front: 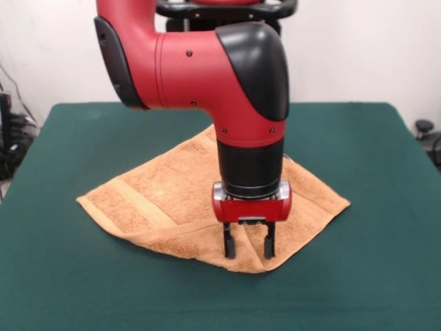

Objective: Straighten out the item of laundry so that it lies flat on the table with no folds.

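Observation:
I will grab the towel by its folded corner with the crossing hem (251, 254) next, to straighten it flat on the tabletop.
The item of laundry (165, 200), an orange-tan terry towel with woven bands, lies on the dark green table (69, 276) near its middle, turned like a diamond. Its near part is folded back on itself, with a doubled hem running along the front left edge. My gripper (249, 248) hangs straight down from the red arm over the towel's near corner. Its two black fingers (229, 245) stand apart, tips touching or just above the cloth, with a strip of towel showing between them. The arm hides the towel's centre.
Cables and dark equipment (10, 138) sit off the table's left edge. A small dark object (424, 127) shows beyond the right edge. Green tabletop surrounds the towel on every side.

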Action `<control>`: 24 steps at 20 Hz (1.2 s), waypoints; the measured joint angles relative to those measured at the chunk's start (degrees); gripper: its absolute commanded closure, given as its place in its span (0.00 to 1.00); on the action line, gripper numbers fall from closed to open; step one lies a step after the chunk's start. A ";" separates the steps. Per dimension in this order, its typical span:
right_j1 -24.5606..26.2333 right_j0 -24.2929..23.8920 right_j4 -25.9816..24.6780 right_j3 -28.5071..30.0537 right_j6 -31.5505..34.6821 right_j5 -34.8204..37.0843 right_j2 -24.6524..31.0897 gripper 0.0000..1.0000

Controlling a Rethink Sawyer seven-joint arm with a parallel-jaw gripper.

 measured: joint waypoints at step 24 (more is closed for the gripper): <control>0.33 -0.01 -0.01 -0.73 0.00 0.46 0.05 1.00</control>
